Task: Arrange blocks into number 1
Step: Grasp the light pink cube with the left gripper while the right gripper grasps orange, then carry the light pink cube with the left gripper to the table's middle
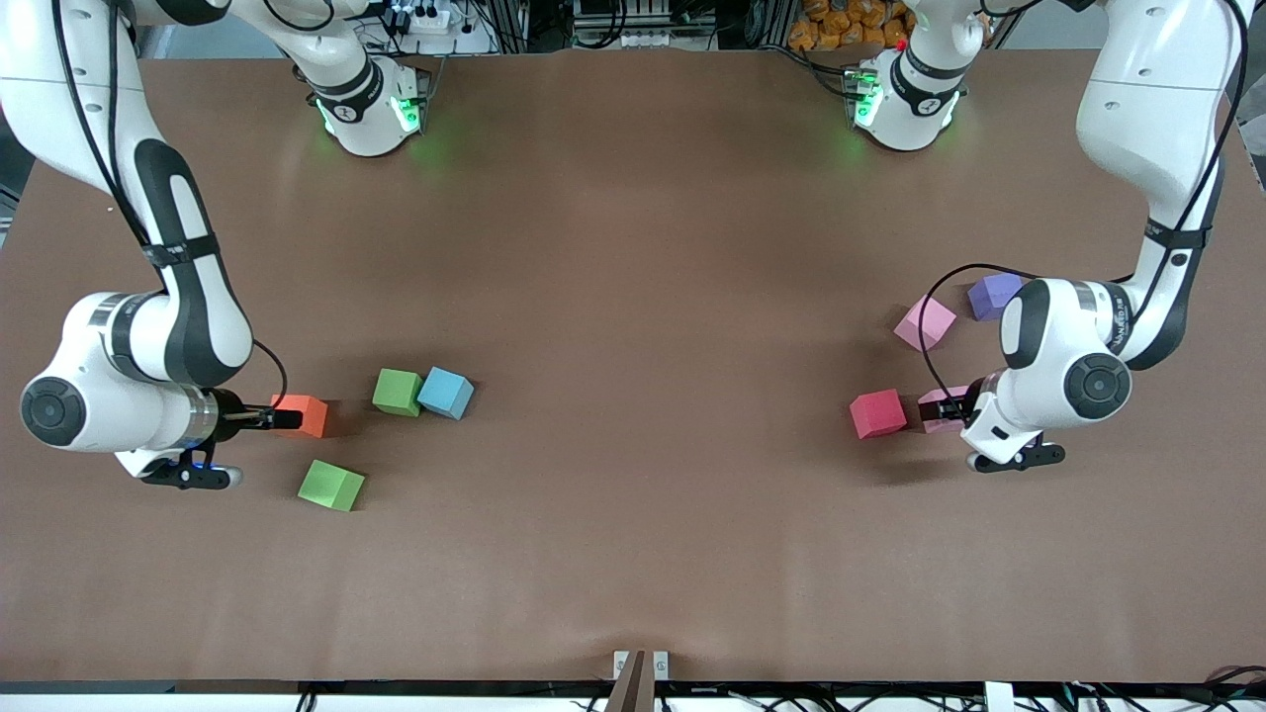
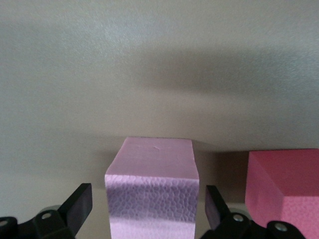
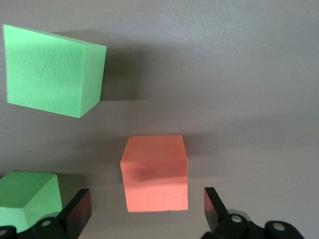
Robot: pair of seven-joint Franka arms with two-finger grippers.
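Observation:
My right gripper needs to move down about 6 cm to the orange block (image 3: 155,208) before it closes, because the fingers stop short of it in the right wrist view.
My left gripper (image 1: 957,405) is low at the left arm's end of the table, open, its fingers on either side of a light pink block (image 1: 935,410) with a gap on each side. In the left wrist view that pink block (image 2: 152,191) fills the space between the fingertips (image 2: 79,201) of the left gripper (image 2: 148,209), and the red block (image 2: 284,186) stands beside it. My right gripper (image 1: 287,419) is open at the orange block (image 1: 309,415); in the right wrist view the orange block (image 3: 155,172) lies just ahead of the right gripper (image 3: 147,211).
A second pink block (image 1: 926,322) and a purple block (image 1: 994,295) lie farther from the camera than the red block (image 1: 877,413). Two green blocks (image 1: 398,392) (image 1: 331,485) and a blue block (image 1: 446,393) lie near the orange one. A small bracket (image 1: 641,667) sits at the table's front edge.

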